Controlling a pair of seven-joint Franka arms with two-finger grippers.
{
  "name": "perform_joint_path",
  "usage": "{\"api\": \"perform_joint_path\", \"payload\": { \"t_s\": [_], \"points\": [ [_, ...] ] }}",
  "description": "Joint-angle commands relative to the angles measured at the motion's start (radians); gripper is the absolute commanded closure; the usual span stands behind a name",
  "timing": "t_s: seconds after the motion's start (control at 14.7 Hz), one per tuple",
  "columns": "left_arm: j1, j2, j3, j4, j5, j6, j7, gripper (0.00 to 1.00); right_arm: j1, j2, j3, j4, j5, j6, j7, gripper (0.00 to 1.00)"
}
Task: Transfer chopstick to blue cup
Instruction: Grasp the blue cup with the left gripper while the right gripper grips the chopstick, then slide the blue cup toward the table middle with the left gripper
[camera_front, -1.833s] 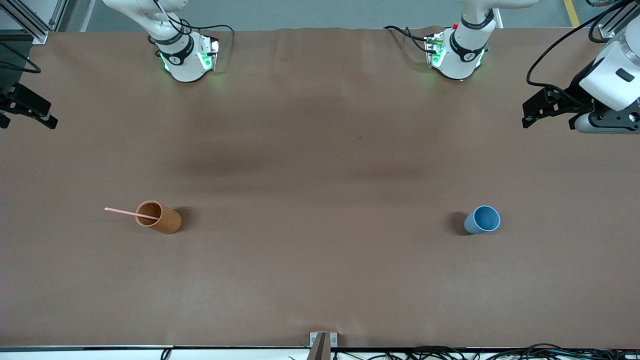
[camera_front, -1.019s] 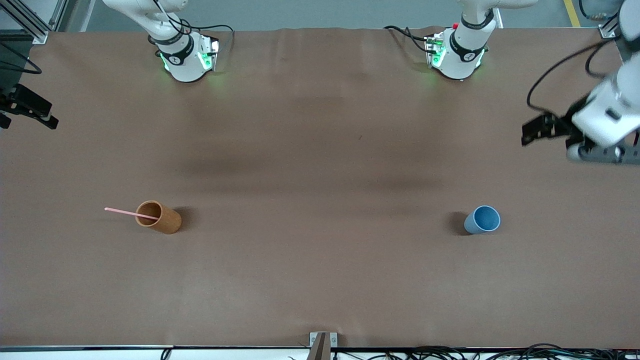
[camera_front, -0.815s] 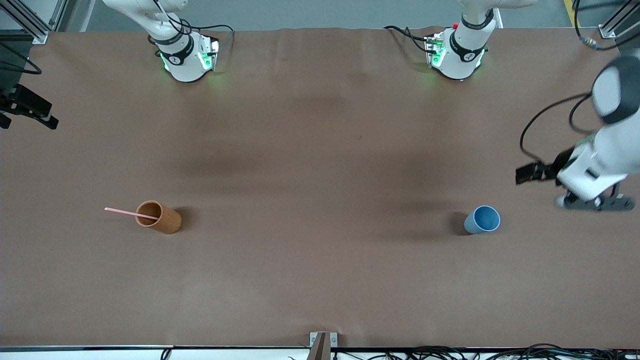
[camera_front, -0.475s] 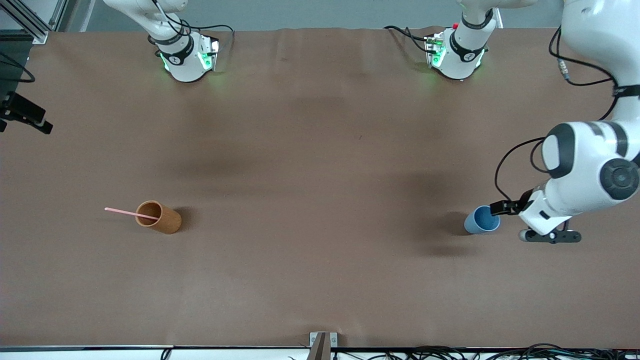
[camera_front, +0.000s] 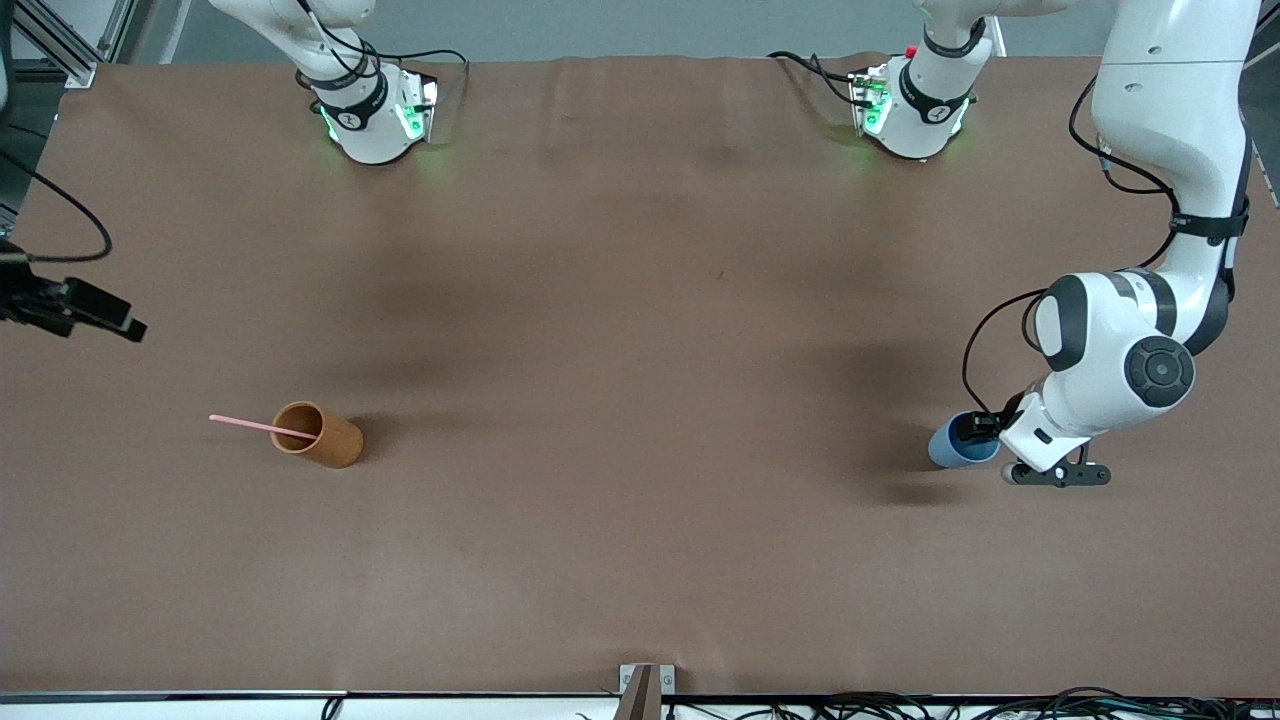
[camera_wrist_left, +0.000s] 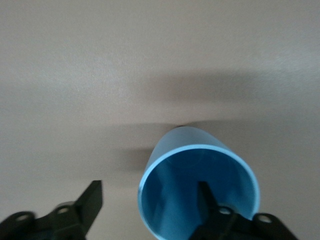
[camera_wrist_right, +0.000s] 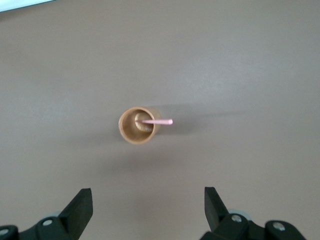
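Note:
The right gripper grabs the pink chopstick by its upper end (camera_front: 216, 418) next, leaving its lower end free to enter the blue cup (camera_front: 948, 449).
The blue cup (camera_front: 948, 449) stands upright toward the left arm's end of the table. My left gripper (camera_front: 977, 427) is down at its mouth and open. One finger (camera_wrist_left: 204, 196) is inside the blue cup (camera_wrist_left: 200, 145) and the other finger (camera_wrist_left: 93, 196) is outside, with the wall between them untouched. The pink chopstick (camera_front: 245, 424) leans out of an orange-brown cup (camera_front: 328, 440) toward the right arm's end. My right gripper (camera_front: 120, 322) hangs open in the air over the table's end. From above it sees the chopstick (camera_wrist_right: 160, 121) in that cup (camera_wrist_right: 131, 131).
The brown table cover (camera_front: 640, 400) carries only the two cups. Both arm bases (camera_front: 370, 120) stand along the edge farthest from the front camera. A small metal bracket (camera_front: 645, 680) sits at the edge nearest the front camera.
The left arm has swung in from the table's end and dropped its gripper onto the blue cup's rim. The right gripper has drifted a little over the table toward the orange-brown cup.

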Motion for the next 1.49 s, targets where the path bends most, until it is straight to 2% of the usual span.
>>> {"api": "perform_joint_path", "payload": {
  "t_s": [0.0, 0.07, 0.34, 0.54, 0.75, 0.88, 1.09, 1.22, 1.43],
  "points": [
    [0.004, 0.003, 0.001, -0.01, -0.003, 0.039, 0.068, 0.95, -0.013, 0.037, 0.008, -0.043, 0.06, 0.064, -0.019, 0.11],
    [0.002, 0.003, 0.001, -0.012, -0.004, 0.039, 0.087, 1.0, -0.017, 0.061, 0.008, -0.041, 0.064, 0.087, -0.019, 0.16],
    [0.01, -0.01, 0.001, -0.004, -0.003, 0.025, 0.093, 0.99, -0.028, 0.132, 0.01, -0.073, 0.067, 0.199, -0.027, 0.19],
    [-0.016, -0.091, -0.028, 0.002, -0.004, -0.042, 0.015, 0.99, -0.059, 0.193, 0.01, -0.079, 0.144, 0.222, -0.062, 0.25],
    [-0.024, -0.145, -0.167, 0.008, -0.003, -0.128, -0.236, 0.99, -0.088, 0.241, 0.008, -0.083, 0.225, 0.243, -0.142, 0.32],
    [-0.032, -0.15, -0.265, 0.011, -0.001, -0.139, -0.426, 0.99, -0.096, 0.255, 0.01, -0.083, 0.267, 0.243, -0.145, 0.42],
    [-0.079, -0.125, -0.373, 0.042, 0.037, -0.136, -0.708, 0.99, -0.1, 0.275, 0.008, -0.084, 0.314, 0.243, -0.145, 0.56],
    [-0.113, -0.067, -0.445, 0.077, 0.086, -0.112, -0.888, 0.99, -0.1, 0.284, 0.008, -0.084, 0.345, 0.243, -0.145, 0.63],
    [-0.194, 0.019, -0.461, 0.14, 0.158, -0.078, -1.074, 0.99, -0.099, 0.298, 0.008, -0.084, 0.371, 0.243, -0.145, 0.68]
  ]
}}
